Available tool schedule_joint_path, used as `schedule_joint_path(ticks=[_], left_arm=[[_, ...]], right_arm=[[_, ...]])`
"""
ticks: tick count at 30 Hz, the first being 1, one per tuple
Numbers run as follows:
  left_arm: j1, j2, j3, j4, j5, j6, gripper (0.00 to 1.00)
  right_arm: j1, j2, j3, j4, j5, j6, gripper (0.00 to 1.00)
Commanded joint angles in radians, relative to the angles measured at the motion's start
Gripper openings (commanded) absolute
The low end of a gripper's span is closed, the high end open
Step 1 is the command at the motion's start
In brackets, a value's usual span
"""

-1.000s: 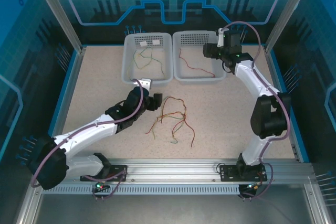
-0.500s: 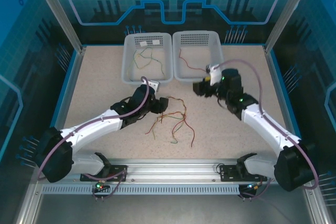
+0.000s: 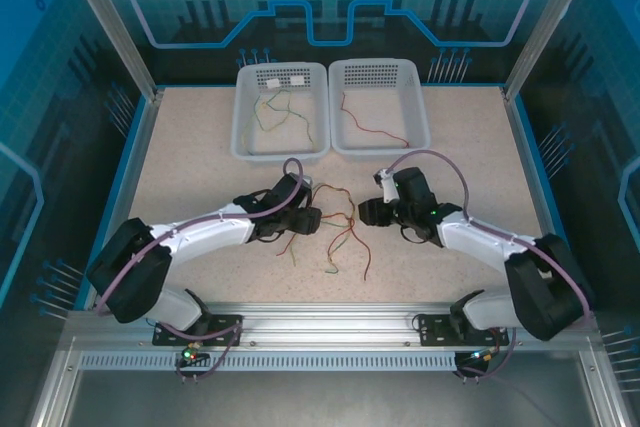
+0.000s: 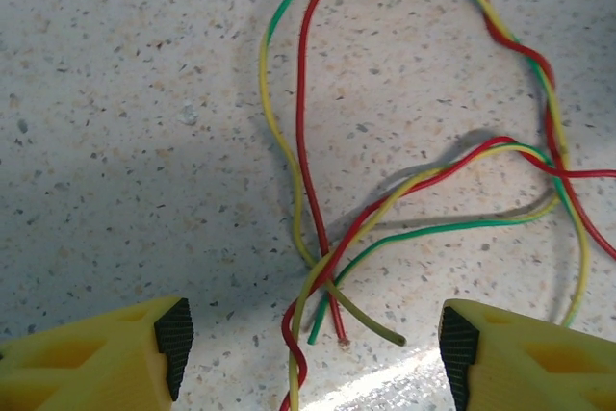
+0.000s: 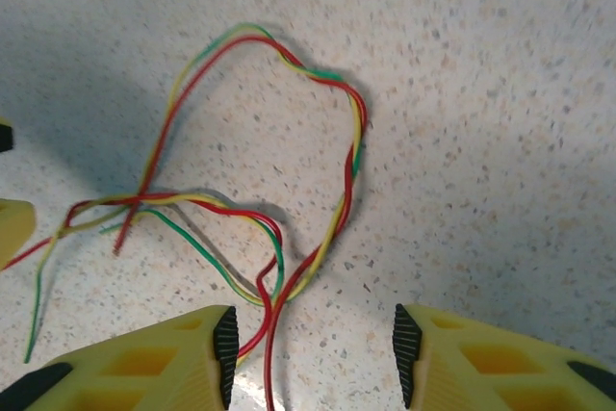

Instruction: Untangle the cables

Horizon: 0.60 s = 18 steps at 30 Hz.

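My left gripper is to grab the red cable near its cut end next, so the red cable can be lifted to untangle it from the yellow-green cable.
The cables lie in a loose tangle of red, yellow and green strands on the speckled table, between my two grippers. My left gripper sits low at the tangle's left side. In the left wrist view it is open, and the crossing strands and cut ends lie between its fingers, untouched. My right gripper is at the tangle's right side. In the right wrist view it is open, and a red and yellow twist runs close to its left pad.
Two grey trays stand at the back. The left tray holds a yellow-green cable; the right tray holds a red cable. Blue frame rails border the table. A yellow fingertip of the left gripper shows at the right wrist view's left edge.
The right arm swung from above the right tray down to the tangle's right side, its jaws narrowing. The left gripper slid right to the tangle's left side.
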Motion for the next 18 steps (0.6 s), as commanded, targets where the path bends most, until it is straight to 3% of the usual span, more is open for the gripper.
schedule_joint_path(ticks=[1,8,16,18], left_arm=[[0.007,0.042,0.035,-0.023,-0.057,-0.042,0.7],[0.069,0.144,0.098,0.055,-0.035,0.009,0.66],[0.073,0.289,0.201,0.082,-0.031,0.077,0.53],[0.076,0.31,0.198,0.099,-0.035,0.081,0.46]], right_arm=[[0.018,0.062,0.069,0.03,0.013,0.056,0.47],[0.044,0.094,0.07,0.145,0.102,0.116,0.47],[0.093,0.048,0.064,0.145,0.183,0.088,0.47],[0.094,0.039,0.061,0.137,0.194,0.084,0.47]])
